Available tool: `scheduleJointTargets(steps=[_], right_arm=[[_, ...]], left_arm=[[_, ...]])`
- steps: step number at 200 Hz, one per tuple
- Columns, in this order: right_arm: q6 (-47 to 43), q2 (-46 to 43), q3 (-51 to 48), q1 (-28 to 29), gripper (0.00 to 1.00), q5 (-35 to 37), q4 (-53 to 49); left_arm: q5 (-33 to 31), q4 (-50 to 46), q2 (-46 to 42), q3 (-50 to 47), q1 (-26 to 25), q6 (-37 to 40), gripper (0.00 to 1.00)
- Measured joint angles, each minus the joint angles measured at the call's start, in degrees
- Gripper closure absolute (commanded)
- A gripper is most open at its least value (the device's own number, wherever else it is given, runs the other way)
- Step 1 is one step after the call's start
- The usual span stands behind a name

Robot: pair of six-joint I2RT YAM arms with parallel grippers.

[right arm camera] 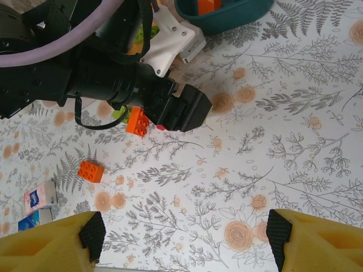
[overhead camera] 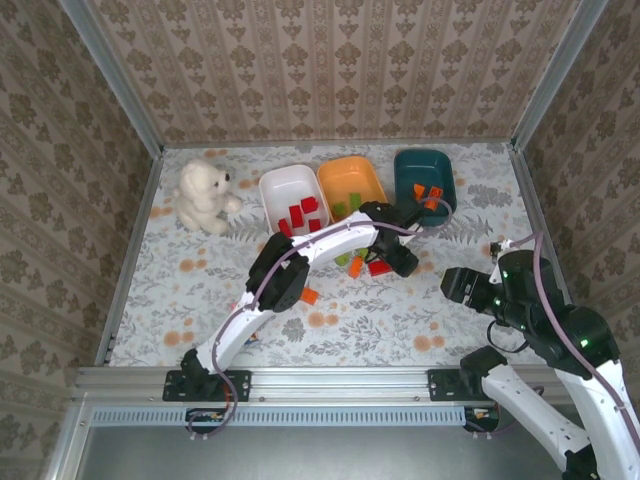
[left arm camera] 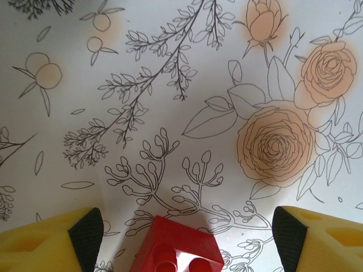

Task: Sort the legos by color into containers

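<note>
The studs of the red lego (overhead camera: 378, 268) (left arm camera: 180, 248) are below my fingers, so my left gripper would miss if it closed now. It should move about 3 cm back toward my base and go about 1 cm lower before it closes on the lego.
My left gripper (overhead camera: 398, 260) reaches over the middle of the table and stands open. A red lego (left arm camera: 177, 250) lies on the cloth below its yellow fingers (left arm camera: 54, 241) and a little nearer my base, touched by neither; from above this red lego (overhead camera: 380, 267) sits beside an orange one (overhead camera: 356, 266) and a green one (overhead camera: 345, 258). Another orange lego (overhead camera: 309, 296) lies nearer the front. The white bin (overhead camera: 275, 185) holds red legos, the orange bin (overhead camera: 350, 172) green ones, the teal bin (overhead camera: 420, 165) orange ones. My right gripper (right arm camera: 186, 238) hovers open over bare cloth at the right.
A white plush bear (overhead camera: 205, 195) sits at the back left. Pink-and-blue printed squares (right arm camera: 38, 196) lie near the front left. The left arm's black body (right arm camera: 113, 79) spans the table's middle, with two orange legos (right arm camera: 138, 122) (right arm camera: 91, 171) below it in the right wrist view.
</note>
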Motion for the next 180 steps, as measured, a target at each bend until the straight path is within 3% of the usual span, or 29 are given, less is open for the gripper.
scheduleJointTargets(steps=[45, 88, 109, 145, 180], right_arm=[[-0.02, 1.86, -0.07, 0.0, 0.22, -0.04, 1.11], [0.04, 2.71, -0.76, 0.0, 0.22, -0.42, 2.64], [0.07, 2.99, -0.87, 0.0, 0.22, -0.44, 2.8], [0.11, 3.08, -0.94, 0.0, 0.22, -0.44, 3.98], [0.26, 3.08, -0.94, 0.0, 0.22, -0.44, 3.96]], left_arm=[[-1.03, -0.17, -1.44, -3.56, -0.66, 1.18, 0.2], [-4.35, 0.59, -4.57, -9.31, -1.31, 1.77, 0.26], [-6.91, 0.66, -4.94, -10.23, -2.08, 2.36, 0.36], [-9.68, 1.64, -5.33, -11.04, -4.02, 2.93, 0.66], [-12.85, 2.1, -6.36, -12.24, -4.46, 2.82, 0.76]])
